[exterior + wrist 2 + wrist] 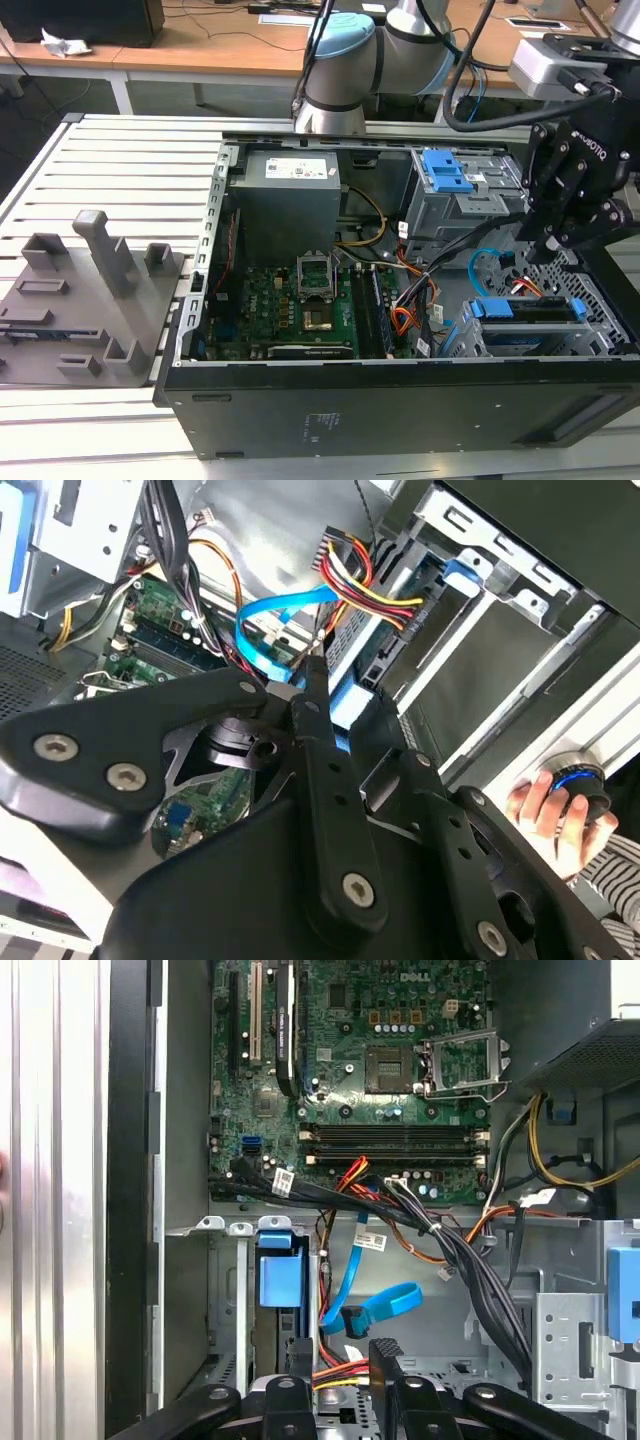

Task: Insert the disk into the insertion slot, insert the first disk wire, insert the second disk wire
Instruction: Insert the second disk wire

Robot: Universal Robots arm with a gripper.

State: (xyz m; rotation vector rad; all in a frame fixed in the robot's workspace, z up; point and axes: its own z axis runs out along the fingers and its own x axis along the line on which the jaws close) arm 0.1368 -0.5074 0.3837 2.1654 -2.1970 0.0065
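My gripper grabs the wire by its small dark plug point(507, 258) next, to insert the light-blue second disk wire into the disk point(528, 309).
The disk point(528, 309), in its blue carrier frame point(280, 1278), sits inside the insertion slot point(468, 338), a perforated grey cage at the exterior view's right inside the open computer case. A red, yellow and black wire bundle point(372, 588) runs to the disk's end. The second disk wire point(385, 1305), a light-blue flat cable point(481, 262) with a small dark plug, curls loose just beside the cage point(272, 612). My gripper point(562, 250) hovers over the disk's end. Its fingers point(385, 1360) stand apart with the coloured wires showing between them, and the gripper point(337, 1352) is open.
The motherboard point(390, 1070) and grey power supply point(290, 195) fill the case's left part in the exterior view. A taller grey bay with a blue latch point(446, 172) stands behind the cage. Thick black cables point(470, 1270) cross nearby. A grey fixture point(95, 290) lies on the slatted table. A hand point(540, 805) holds a round knob.
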